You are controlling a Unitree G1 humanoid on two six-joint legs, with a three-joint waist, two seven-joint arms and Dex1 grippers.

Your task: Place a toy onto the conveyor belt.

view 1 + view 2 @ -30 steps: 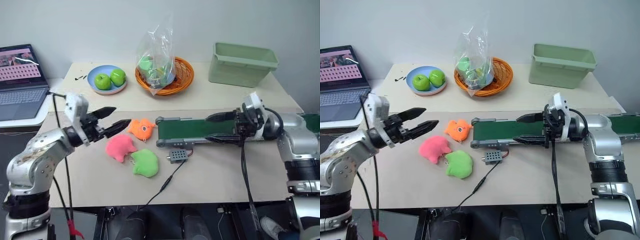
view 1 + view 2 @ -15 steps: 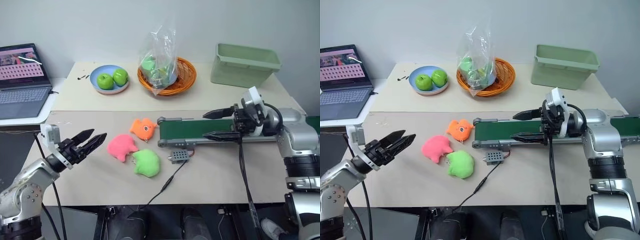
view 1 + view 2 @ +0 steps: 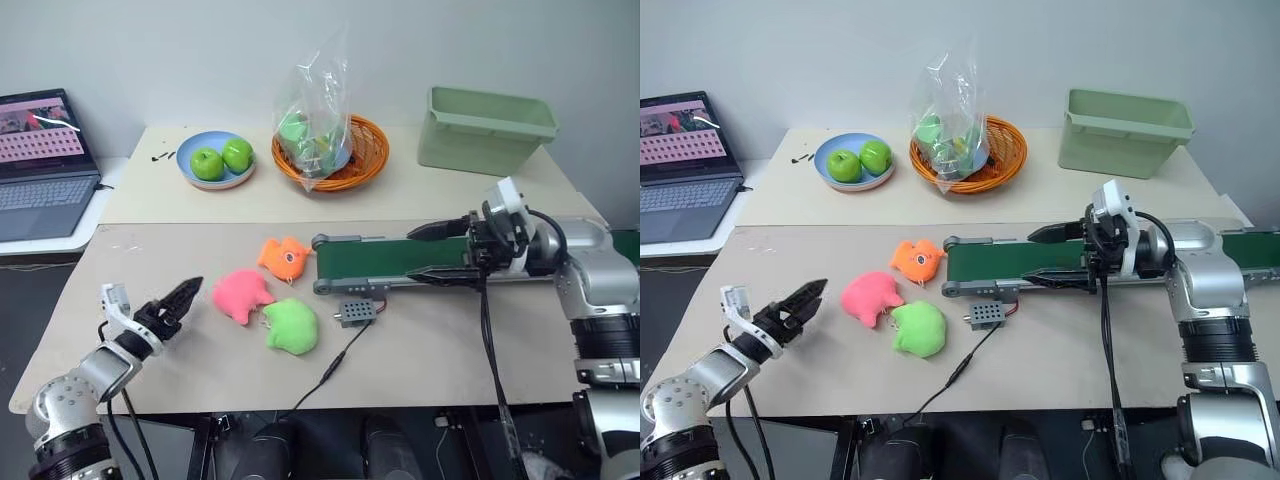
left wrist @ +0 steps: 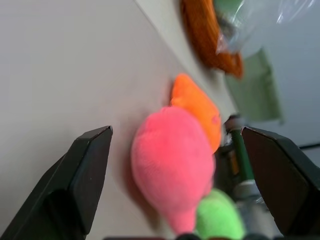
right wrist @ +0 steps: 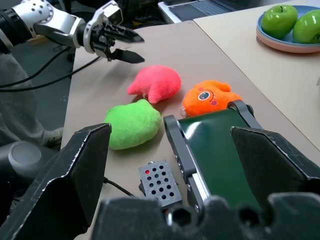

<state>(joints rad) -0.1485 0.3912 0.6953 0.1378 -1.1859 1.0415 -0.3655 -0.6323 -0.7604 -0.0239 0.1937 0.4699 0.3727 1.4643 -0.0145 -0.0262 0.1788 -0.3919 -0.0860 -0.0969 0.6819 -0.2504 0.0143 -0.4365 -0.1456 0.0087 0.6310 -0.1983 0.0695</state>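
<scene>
The fingers stop short of the pink plush (image 3: 241,295) (image 4: 172,157), so it is too early to close. My left gripper should move about 4 cm across toward the plush and about 3 cm down next, then close on it.
The toy (image 3: 241,294), a fuzzy pink plush, lies on the table between an orange plush fish (image 3: 285,256) and a lime green plush (image 3: 291,326). My left gripper (image 3: 182,299) is open, low over the table just left of the toy, pointing at it without touching. In the left wrist view the toy (image 4: 172,160) sits ahead between the spread fingers (image 4: 90,170). The conveyor belt (image 3: 380,258), dark green in a grey frame, runs to the right of the plushes. My right gripper (image 3: 415,255) hangs open over the belt, holding nothing.
A small grey box (image 3: 358,311) with a cable lies in front of the belt's left end. At the back stand a blue plate of green apples (image 3: 213,160), an orange basket holding a plastic bag (image 3: 330,140) and a pale green bin (image 3: 485,128). A laptop (image 3: 40,160) sits far left.
My left arm has dropped and pulled back to the left, the gripper rolling as it sank close to the table. The right arm and the plushes have stayed put.
</scene>
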